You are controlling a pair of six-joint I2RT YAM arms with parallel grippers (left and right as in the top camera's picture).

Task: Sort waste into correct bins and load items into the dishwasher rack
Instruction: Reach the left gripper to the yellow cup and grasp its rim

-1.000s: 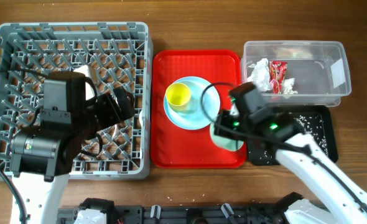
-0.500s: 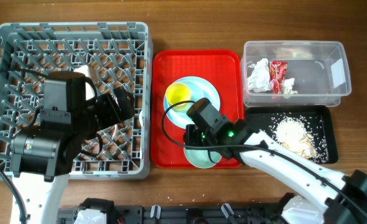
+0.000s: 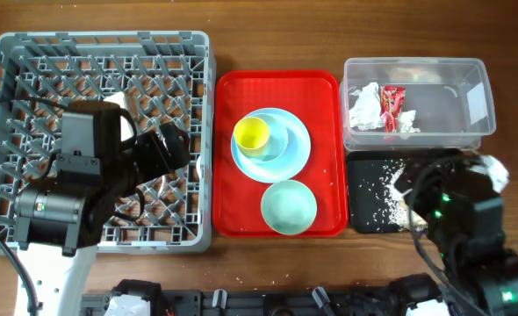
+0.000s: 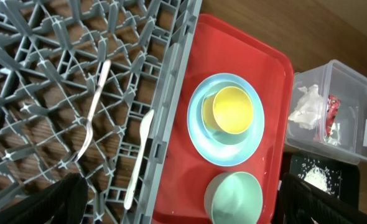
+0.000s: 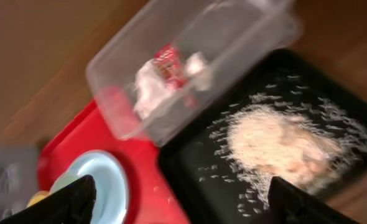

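My left gripper grabs the yellow cup by its rim next, with one fingertip inside. Then it tips the cup into the dishwasher rack.
The pale green bowl stands empty at the front of the red tray, free of any gripper. Behind it the yellow cup sits in the small light blue bowl on the light blue plate. A white fork and knife lie in the grey dishwasher rack. The napkin and red wrapper are in the clear tub; rice scraps lie in the black tray. My left gripper is open above the rack's edge. My right gripper is open over the black tray.
My left arm covers the rack's front left part. My right arm hangs over the right part of the black tray. A few rice grains lie on the red tray's right side. Bare wooden table surrounds everything.
My right gripper set the pale green bowl down at the front of the red tray, opened, and drew back right over the black tray. The left arm stayed still.
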